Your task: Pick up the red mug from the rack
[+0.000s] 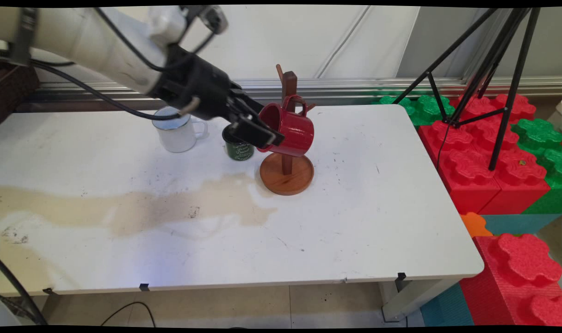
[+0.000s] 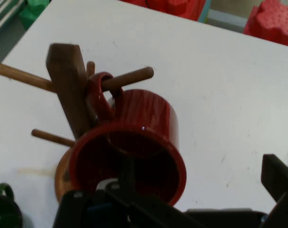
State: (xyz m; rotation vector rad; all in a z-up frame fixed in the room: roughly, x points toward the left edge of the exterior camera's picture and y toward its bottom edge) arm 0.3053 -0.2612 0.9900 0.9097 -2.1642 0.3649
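The robot's gripper should next grab the red mug by its side at its rim (image 1: 267, 149), so that the red mug's handle (image 1: 299, 102) stays free to slide off the peg.
A red mug (image 1: 295, 132) hangs tilted on a wooden mug tree (image 1: 287, 179), its handle looped over a peg beside the post. My gripper (image 1: 266, 128) is at the mug's open mouth, coming in from the left. In the hand view the red mug (image 2: 148, 116) fills the middle in front of the mug tree's post (image 2: 65, 83). The gripper (image 2: 201, 183) stands open. One of its fingers (image 2: 127, 173) reaches inside the rim, and the other is far out to the right, clear of the mug's wall.
A dark green mug (image 1: 239, 150) stands just left of the tree's base, partly behind the gripper. A white enamel mug (image 1: 176, 134) is further left. The arm's brownish shadow falls across the table. A black tripod (image 1: 489, 69) and red and green foam blocks (image 1: 489, 162) stand on the right.
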